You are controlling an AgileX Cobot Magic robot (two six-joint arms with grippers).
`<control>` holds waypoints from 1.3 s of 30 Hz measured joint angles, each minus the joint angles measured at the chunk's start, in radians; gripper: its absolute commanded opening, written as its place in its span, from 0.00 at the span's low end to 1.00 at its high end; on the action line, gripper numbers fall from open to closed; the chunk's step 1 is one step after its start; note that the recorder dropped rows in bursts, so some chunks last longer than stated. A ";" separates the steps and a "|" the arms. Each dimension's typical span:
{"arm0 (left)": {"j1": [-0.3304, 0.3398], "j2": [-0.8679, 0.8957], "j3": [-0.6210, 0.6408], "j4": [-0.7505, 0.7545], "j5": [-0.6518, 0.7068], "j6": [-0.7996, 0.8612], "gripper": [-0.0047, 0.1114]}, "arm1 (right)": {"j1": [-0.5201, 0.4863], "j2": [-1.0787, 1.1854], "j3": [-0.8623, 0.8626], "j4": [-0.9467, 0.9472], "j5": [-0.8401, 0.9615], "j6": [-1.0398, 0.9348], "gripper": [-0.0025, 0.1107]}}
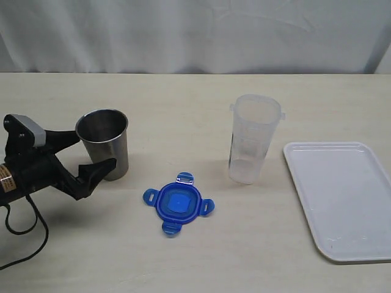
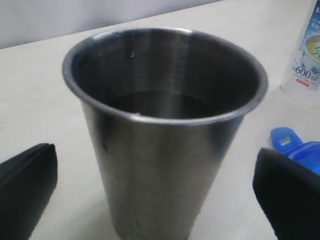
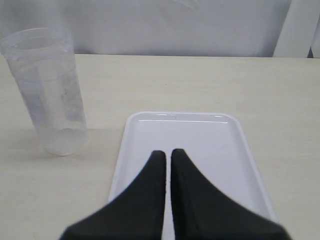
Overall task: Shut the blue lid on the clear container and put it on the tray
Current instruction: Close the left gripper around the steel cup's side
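My left gripper grabs the steel cup by its side next, to pour the liquid in it into the clear container before the blue lid goes on.
The blue lid lies flat on the table, its edge also showing in the left wrist view. Upright and uncovered to its right stands the clear container. The white tray lies at the far right with nothing on it. My left gripper is open, its fingers wide on either side of a steel cup without touching it. My right gripper is shut and empty, held short of the tray's near end; the exterior view does not show it.
The grey steel cup stands upright at the left, between my left fingers and to the left of the lid. A white curtain backs the table's far edge.
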 measured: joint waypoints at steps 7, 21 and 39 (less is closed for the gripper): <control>0.000 0.069 -0.093 0.067 0.000 -0.040 0.92 | 0.000 0.000 0.000 0.000 0.000 0.000 0.06; -0.015 0.158 -0.220 0.128 0.000 -0.099 0.92 | 0.000 0.000 0.000 0.000 0.000 0.000 0.06; -0.103 0.159 -0.306 0.115 0.061 -0.099 0.92 | 0.000 0.000 0.000 0.000 0.000 0.000 0.06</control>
